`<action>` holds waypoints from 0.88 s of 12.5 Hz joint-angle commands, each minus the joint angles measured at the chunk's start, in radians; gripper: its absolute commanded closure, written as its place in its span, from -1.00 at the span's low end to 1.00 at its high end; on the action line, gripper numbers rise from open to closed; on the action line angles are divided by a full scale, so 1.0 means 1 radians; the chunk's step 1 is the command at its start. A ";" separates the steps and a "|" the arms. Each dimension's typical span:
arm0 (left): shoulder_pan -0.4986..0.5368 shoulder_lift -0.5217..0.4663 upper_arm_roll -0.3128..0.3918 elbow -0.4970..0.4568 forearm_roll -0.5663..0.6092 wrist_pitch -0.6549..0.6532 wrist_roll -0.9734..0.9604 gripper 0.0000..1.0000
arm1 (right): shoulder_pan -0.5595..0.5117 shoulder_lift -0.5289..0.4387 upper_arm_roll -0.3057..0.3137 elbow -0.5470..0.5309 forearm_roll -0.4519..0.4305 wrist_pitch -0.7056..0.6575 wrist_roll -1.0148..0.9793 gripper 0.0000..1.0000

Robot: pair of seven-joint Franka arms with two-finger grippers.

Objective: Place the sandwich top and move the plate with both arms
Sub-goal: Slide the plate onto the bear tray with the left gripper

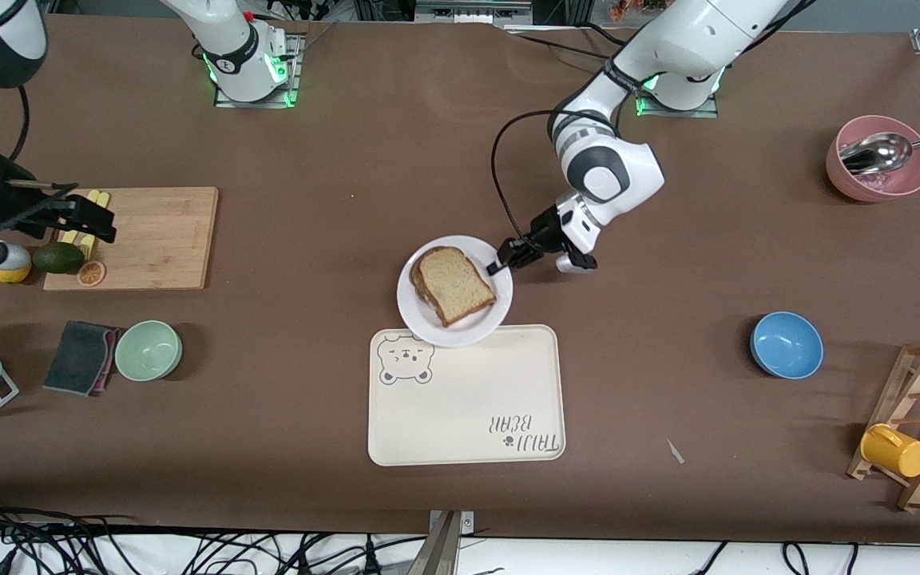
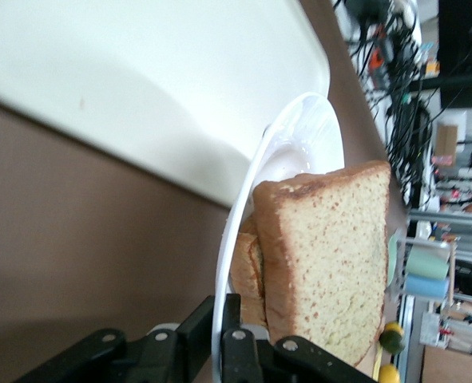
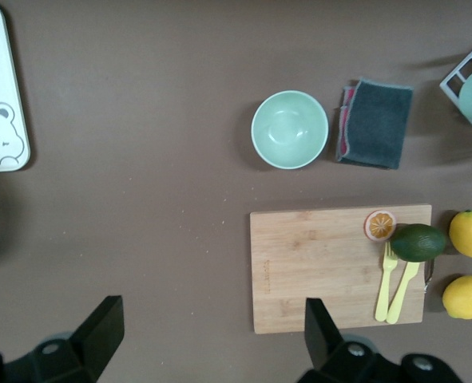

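The white plate's rim [image 1: 454,324] laps over the cream tray's edge [image 1: 533,331] nearest my base, with the plate still mostly short of the tray. The plate should move about 14 cm outward over the tray and about 6 cm down next, before my left gripper releases it.
The white plate [image 1: 428,326] is held up above mid-table, its near edge lapping over the far edge of the bear tray. On it lies the sandwich top [image 1: 454,284], a speckled tan slice stacked on a lower slice [image 2: 247,275]. My left gripper [image 1: 501,263] is shut on the plate's rim at the side toward the left arm's end. In the left wrist view the rim [image 2: 237,223] runs between the black fingers [image 2: 204,319], with the sandwich top [image 2: 331,255] just past them. My right gripper [image 1: 86,217] hangs open over the cutting board's end, holding nothing [image 3: 212,313].
The bear tray [image 1: 468,399] lies nearer the camera than the plate. A cutting board [image 1: 156,238] with forks, avocado and orange slice, a green bowl [image 1: 148,349] and a dark cloth [image 1: 78,356] are toward the right arm's end. A blue bowl [image 1: 786,344], pink bowl [image 1: 879,169] and mug rack [image 1: 919,435] are toward the left arm's end.
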 commanded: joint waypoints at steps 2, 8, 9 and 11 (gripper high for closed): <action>0.022 0.118 0.040 0.189 -0.028 0.012 0.030 1.00 | 0.003 -0.013 0.001 -0.010 0.002 -0.017 0.009 -1.00; -0.148 0.347 0.189 0.513 -0.034 0.053 -0.004 1.00 | 0.005 -0.014 0.004 -0.037 0.092 0.035 0.011 -1.00; -0.159 0.357 0.192 0.521 -0.034 0.055 -0.016 1.00 | 0.003 -0.013 0.004 -0.046 0.092 0.047 0.011 -1.00; -0.174 0.390 0.204 0.572 -0.037 0.075 -0.018 1.00 | 0.005 -0.024 0.004 -0.051 0.092 0.043 0.011 -1.00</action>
